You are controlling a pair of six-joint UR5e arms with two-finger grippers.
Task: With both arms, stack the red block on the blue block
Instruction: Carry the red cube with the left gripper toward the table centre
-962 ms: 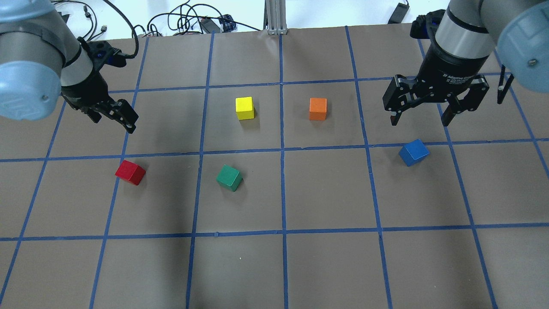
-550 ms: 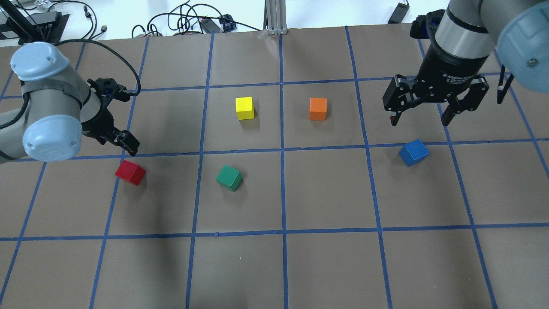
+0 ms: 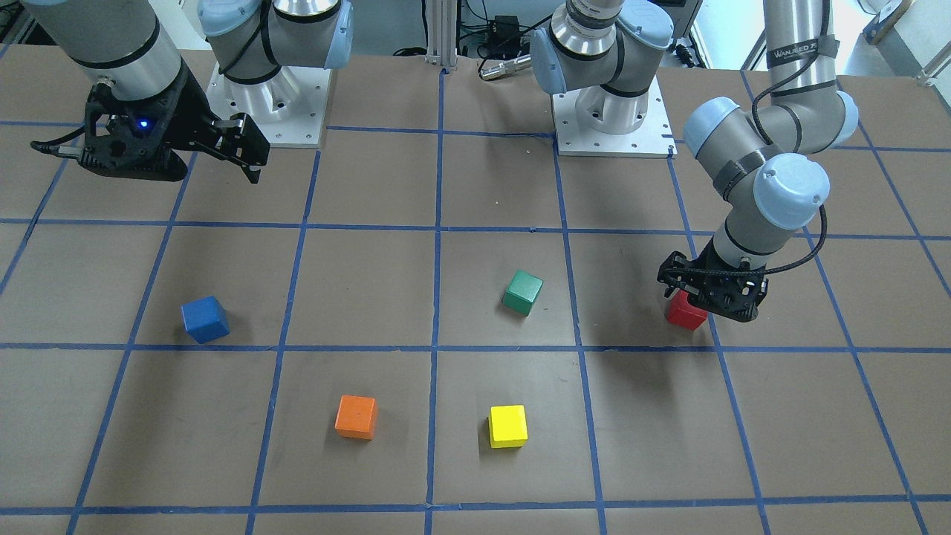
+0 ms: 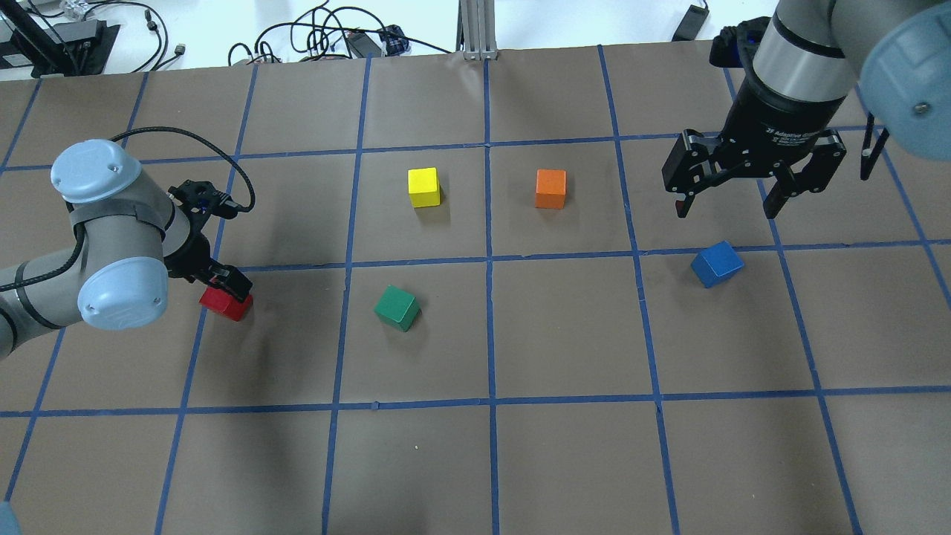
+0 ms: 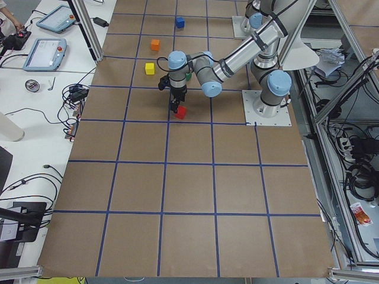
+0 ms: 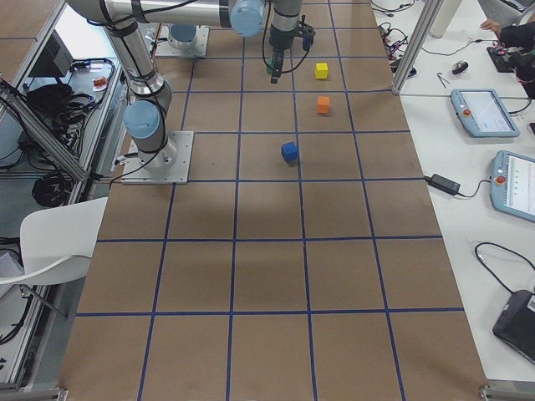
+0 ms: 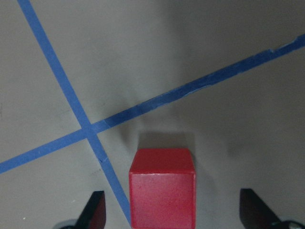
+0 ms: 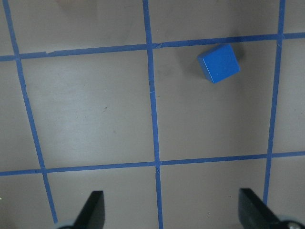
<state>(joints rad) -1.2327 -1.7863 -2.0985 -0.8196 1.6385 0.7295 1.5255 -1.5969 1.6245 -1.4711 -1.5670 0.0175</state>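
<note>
Next, my left gripper grabs the red block by its opposite sides, to stack it on the blue block (image 3: 204, 320).
The red block (image 4: 230, 305) lies on the table at the left; it also shows in the front view (image 3: 685, 312). My left gripper (image 4: 223, 284) is lowered over it and open. In the left wrist view the red block (image 7: 162, 191) sits between the two fingers (image 7: 95, 212), with gaps on both sides. The blue block (image 4: 717, 264) lies at the right, turned a little. My right gripper (image 4: 724, 202) is open and empty, held high just behind it. In the right wrist view the blue block (image 8: 218, 63) lies far from the fingertips (image 8: 95, 210).
A green cube (image 4: 397, 307) lies right of the red block. A yellow cube (image 4: 424, 186) and an orange cube (image 4: 550, 188) lie farther back, mid-table. Blue tape lines form a grid on the brown table (image 4: 565, 334). Cables (image 4: 327, 37) lie beyond the far edge.
My left arm has swung forward and down, bringing its open gripper from behind the red block to above it. The right arm and all the cubes have not moved.
</note>
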